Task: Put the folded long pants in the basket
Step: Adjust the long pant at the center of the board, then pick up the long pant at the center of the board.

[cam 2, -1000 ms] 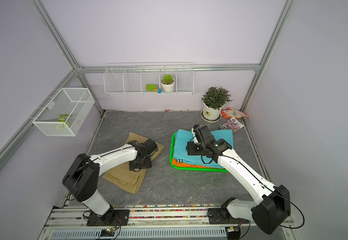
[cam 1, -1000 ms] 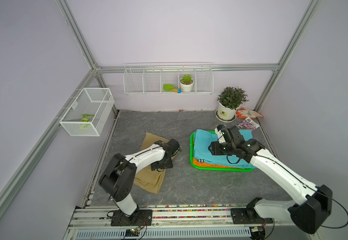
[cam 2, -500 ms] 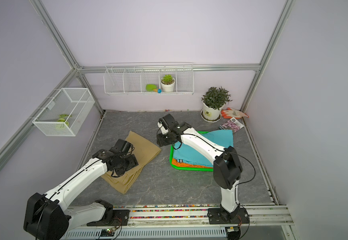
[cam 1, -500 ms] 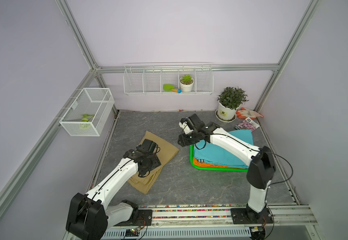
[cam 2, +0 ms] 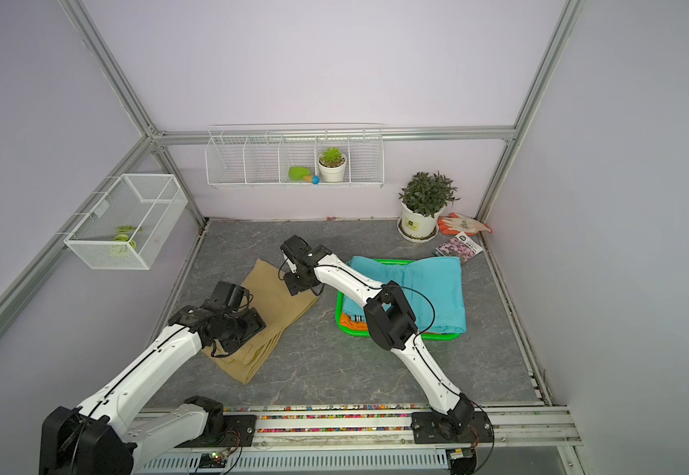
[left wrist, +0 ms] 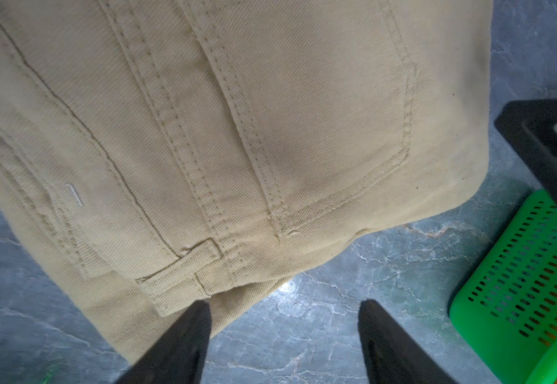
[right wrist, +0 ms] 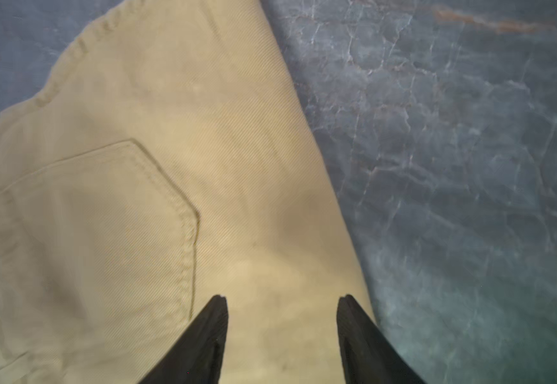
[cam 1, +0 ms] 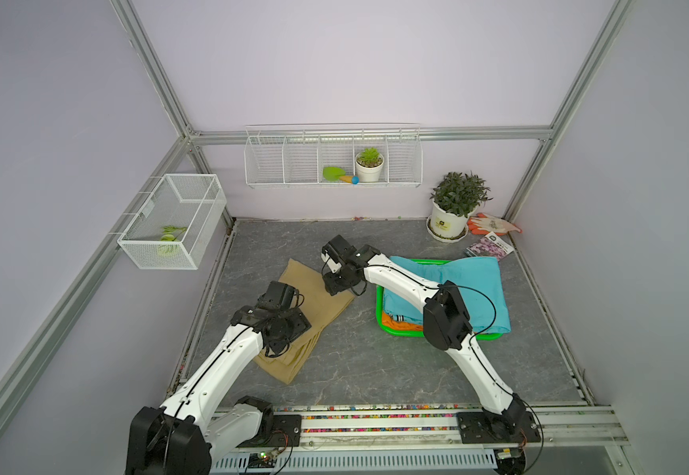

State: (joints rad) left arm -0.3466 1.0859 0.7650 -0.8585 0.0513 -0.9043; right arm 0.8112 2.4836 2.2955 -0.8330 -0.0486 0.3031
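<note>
The folded long pants (cam 1: pixel 322 302) should lie flat in the basket, so my right gripper will grab their edge beyond the pocket next, opposite my left gripper.
The tan folded long pants (cam 1: pixel 322 302) (cam 2: pixel 281 298) lie flat on the grey floor, left of the green basket (cam 1: pixel 487 336) (cam 2: pixel 443 336). Teal pants (cam 1: pixel 470 283) (cam 2: pixel 429 283) top the pile in the basket and spill over its far and right rim. Orange pants (cam 1: pixel 400 325) and a striped edge show beneath them. My left gripper (cam 1: pixel 293 329) (left wrist: pixel 285 304) is open over the tan pants' waistband edge, with one finger over cloth and one over floor. Low over the tan pants' far right corner, my right gripper (cam 1: pixel 336 283) (right wrist: pixel 282 299) is open with only cloth below it.
A potted plant (cam 1: pixel 456 205), orange gloves (cam 1: pixel 493 224) and a seed packet (cam 1: pixel 489 249) sit at the back right corner. A white wire rack (cam 1: pixel 332 156) hangs on the back wall and a white wire cage basket (cam 1: pixel 174 220) on the left wall.
My right gripper has left the basket and moved left to the tan pants' far right corner. My left gripper has drawn back along the tan pants toward their near end.
</note>
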